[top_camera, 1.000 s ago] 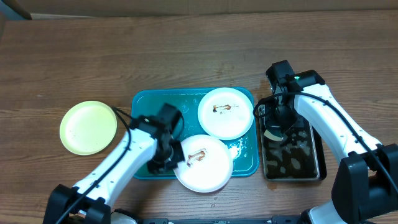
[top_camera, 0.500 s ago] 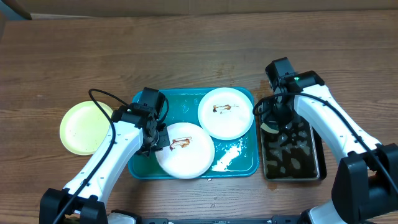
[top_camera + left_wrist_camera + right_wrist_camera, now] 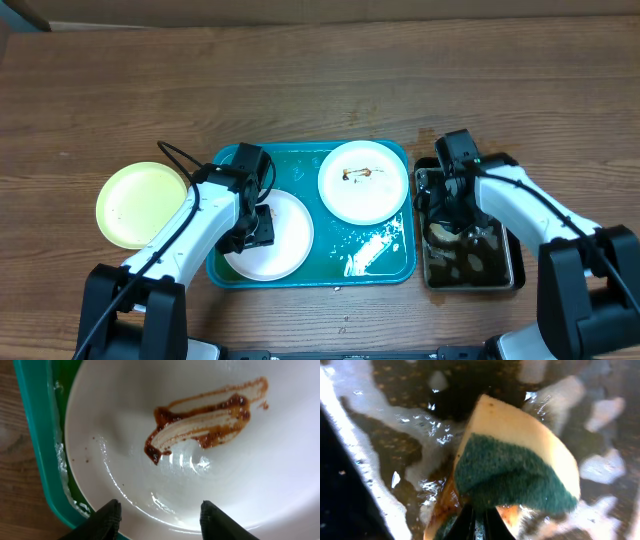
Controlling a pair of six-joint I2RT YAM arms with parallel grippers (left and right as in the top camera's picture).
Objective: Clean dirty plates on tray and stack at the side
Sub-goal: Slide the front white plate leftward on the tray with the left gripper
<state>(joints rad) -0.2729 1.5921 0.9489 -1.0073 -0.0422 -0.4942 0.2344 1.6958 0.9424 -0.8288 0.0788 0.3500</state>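
I will next grab the smeared white plate with my left gripper by the plate's rim near the tray's side, so the plate's smeared side stays open to clean and stack.
A white plate (image 3: 285, 240) with a brown smear (image 3: 205, 415) lies in the front left of the teal tray (image 3: 300, 165). My left gripper (image 3: 257, 226) hovers over its left part, open, with nothing between the fingers (image 3: 107, 520). In the left wrist view that gripper (image 3: 160, 506) is above the plate's near rim, and the tray wall (image 3: 35, 435) runs along the left. A second smeared white plate (image 3: 363, 181) lies at the tray's back right. A pale yellow-green plate (image 3: 142, 205) rests on the table to the left. My right gripper (image 3: 446, 230) is shut on a yellow-green sponge (image 3: 520, 465).
A black tray (image 3: 500, 262) of foamy dark water stands right of the teal tray, and the sponge is down in it. White foam (image 3: 370, 250) streaks the teal tray's front right. The bare wooden table (image 3: 300, 80) stretches behind.
My left gripper slid the near white plate from the tray's front edge leftward into the tray, then opened and let it go. The right arm brought the sponge down and forward into the black tray.
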